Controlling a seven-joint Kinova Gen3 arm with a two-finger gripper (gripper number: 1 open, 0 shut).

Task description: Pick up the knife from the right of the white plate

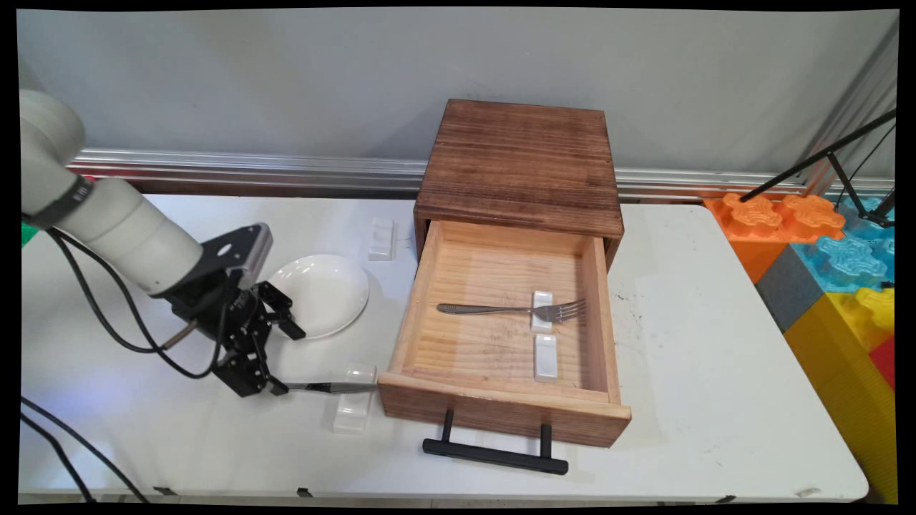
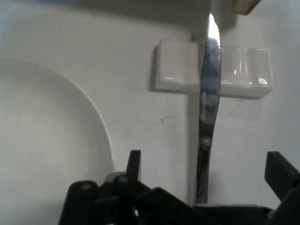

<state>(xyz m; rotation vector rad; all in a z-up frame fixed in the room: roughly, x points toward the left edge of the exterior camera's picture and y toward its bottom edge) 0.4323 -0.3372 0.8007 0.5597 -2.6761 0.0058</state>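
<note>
Next, my gripper takes the metal knife by its handle [image 1: 310, 386] to lay the knife's serrated blade across the free white rest in the drawer.
My gripper [image 1: 285, 360] [image 2: 207, 166] is low over the table's left front and stands open. A metal knife [image 1: 333, 387] [image 2: 209, 93] lies with its serrated blade across a white cutlery rest [image 1: 355, 408] [image 2: 173, 65]. The end of its handle sits between my fingers, close to the lower fingertip [image 1: 278, 388]. A white plate [image 1: 325, 293] [image 2: 42, 140] lies just beyond the gripper. To the right, the knife's tip reaches the front of an open wooden drawer [image 1: 501, 408].
The drawer holds a fork [image 1: 512, 310] lying on a white rest [image 1: 542, 301], with a second rest [image 1: 545, 357] beside it. The drawer belongs to a dark wooden box [image 1: 522, 161]. Another white rest [image 1: 381, 238] lies behind the plate. Coloured blocks [image 1: 830, 250] stand off the table's right.
</note>
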